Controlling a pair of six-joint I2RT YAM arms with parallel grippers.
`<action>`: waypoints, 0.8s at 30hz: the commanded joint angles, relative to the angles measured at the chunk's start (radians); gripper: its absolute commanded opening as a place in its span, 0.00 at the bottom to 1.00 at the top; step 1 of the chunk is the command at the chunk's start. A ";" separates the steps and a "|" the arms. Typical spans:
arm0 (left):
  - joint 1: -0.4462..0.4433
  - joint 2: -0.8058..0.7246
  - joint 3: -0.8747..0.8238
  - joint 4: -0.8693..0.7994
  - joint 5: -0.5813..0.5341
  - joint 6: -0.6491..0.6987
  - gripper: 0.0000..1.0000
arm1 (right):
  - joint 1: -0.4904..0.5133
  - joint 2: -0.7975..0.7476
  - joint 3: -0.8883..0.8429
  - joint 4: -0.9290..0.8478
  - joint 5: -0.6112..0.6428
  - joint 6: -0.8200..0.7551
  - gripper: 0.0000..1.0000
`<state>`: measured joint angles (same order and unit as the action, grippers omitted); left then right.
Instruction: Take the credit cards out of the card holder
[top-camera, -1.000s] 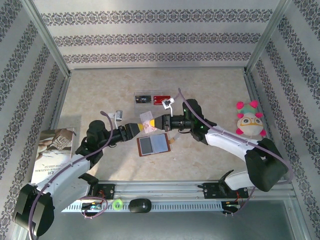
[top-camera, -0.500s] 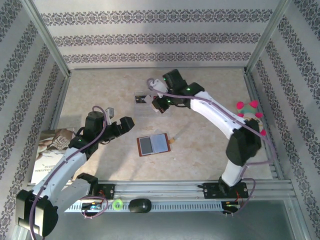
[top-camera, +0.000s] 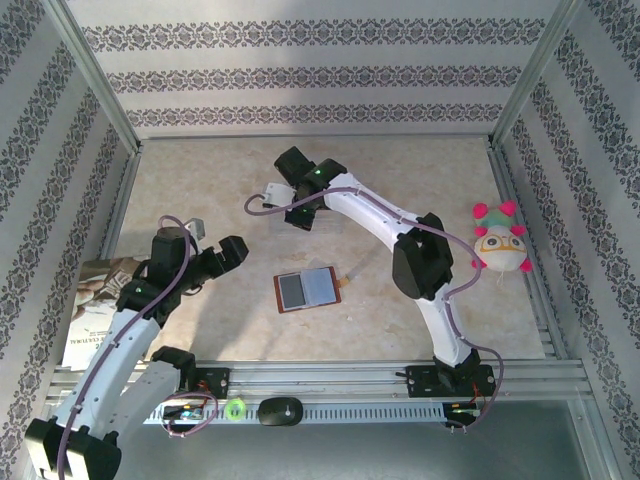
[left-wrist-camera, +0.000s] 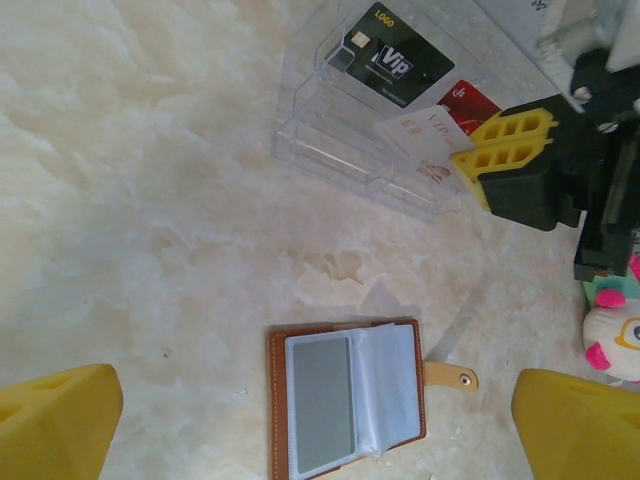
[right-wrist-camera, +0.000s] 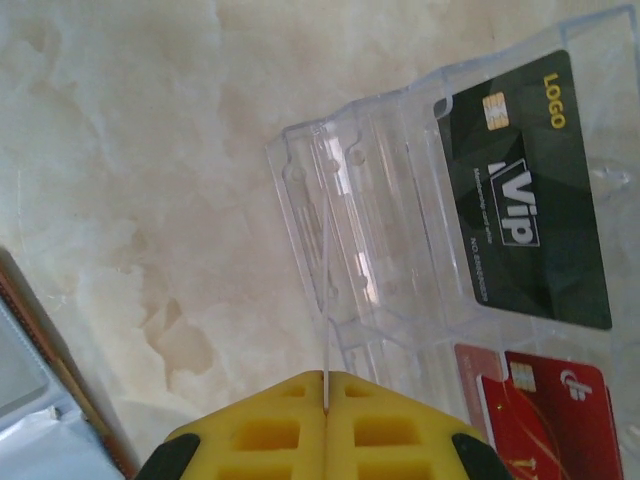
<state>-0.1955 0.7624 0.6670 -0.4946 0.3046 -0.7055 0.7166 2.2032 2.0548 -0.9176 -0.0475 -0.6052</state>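
My right gripper needs to lower the pale credit card about 5 cm, move it about 2 cm outward and line it up with the tray's ridges: the card's edge slants to them, so if I opened now, it would end crooked.
The brown card holder (top-camera: 307, 290) lies open on the table, its grey-blue sleeves (left-wrist-camera: 345, 395) facing up. My right gripper (right-wrist-camera: 325, 378) is shut on a pale credit card (left-wrist-camera: 420, 142), seen edge-on (right-wrist-camera: 326, 300) over the clear ridged tray (left-wrist-camera: 330, 120). A black credit card (right-wrist-camera: 525, 190) and a red credit card (right-wrist-camera: 550, 410) lie in that tray. My left gripper (top-camera: 233, 250) stands open to the left of the card holder, with nothing between its yellow fingertips (left-wrist-camera: 55, 420).
A plush toy (top-camera: 497, 242) sits at the right side of the table. A magazine (top-camera: 100, 300) lies at the left edge under the left arm. Patterned walls enclose the table on three sides.
My left gripper opened, let go of the pale card and drew back to the left. My right arm carried the card from above the card holder back to the tray.
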 joint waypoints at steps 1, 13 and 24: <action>0.016 -0.009 0.029 -0.065 -0.019 0.042 1.00 | 0.008 0.029 0.052 -0.037 0.005 -0.095 0.00; 0.042 0.017 0.028 -0.085 0.000 0.049 1.00 | 0.018 0.137 0.151 -0.037 -0.003 -0.189 0.00; 0.058 0.032 0.010 -0.065 0.022 0.038 1.00 | 0.018 0.194 0.187 -0.036 -0.018 -0.192 0.00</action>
<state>-0.1539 0.7967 0.6765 -0.5415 0.3134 -0.6796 0.7246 2.3707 2.2116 -0.9390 -0.0460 -0.7856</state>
